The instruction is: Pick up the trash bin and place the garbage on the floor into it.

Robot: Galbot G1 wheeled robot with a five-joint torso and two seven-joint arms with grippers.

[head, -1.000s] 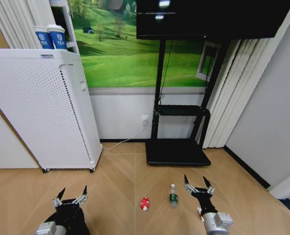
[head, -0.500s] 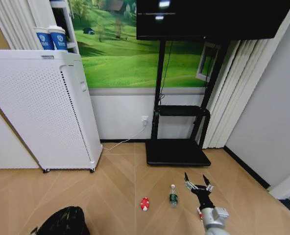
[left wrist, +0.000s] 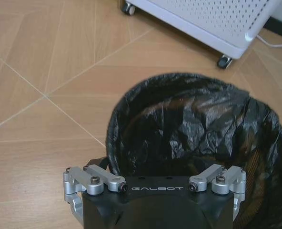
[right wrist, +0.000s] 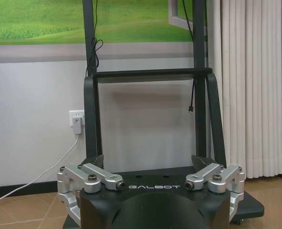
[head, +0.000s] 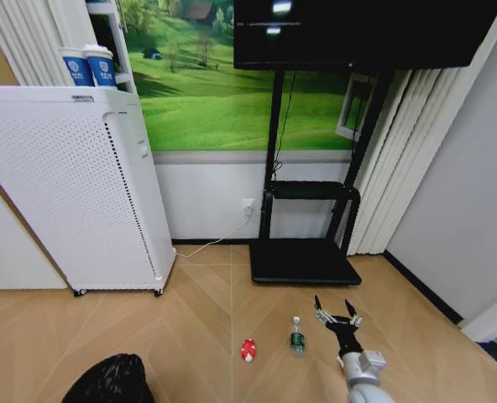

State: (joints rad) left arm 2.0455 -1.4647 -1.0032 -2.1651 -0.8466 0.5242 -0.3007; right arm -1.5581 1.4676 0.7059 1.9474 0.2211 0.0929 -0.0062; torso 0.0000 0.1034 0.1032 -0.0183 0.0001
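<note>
The trash bin's round opening is wider than my open fingers, so my left gripper should next grab the trash bin by its thin bag-covered rim (left wrist: pixel 111 150).
The trash bin (head: pixel 106 382), round with a glossy black bag liner, stands on the floor (head: pixel 198 311) at the head view's bottom left. In the left wrist view my left gripper (left wrist: pixel 156 190) hovers at the near rim of the trash bin (left wrist: pixel 193 129), its finger links spread wide, holding nothing. Garbage lies on the parquet: a red-and-white piece (head: pixel 248 349) and a small clear bottle (head: pixel 297 336) with a green label. My right gripper (head: pixel 337 316) is open just right of the bottle, fingers pointing toward the wall.
A tall white perforated appliance (head: pixel 72 185) on castors stands at the left, with blue paper cups (head: pixel 89 65) on top of it. A black TV stand base (head: pixel 303 260) sits ahead by the wall, and curtains (head: pixel 400 159) hang at the right.
My left gripper has dropped out of the head view, leaving the bin's top uncovered there. The right gripper has edged slightly left. The garbage has not moved.
</note>
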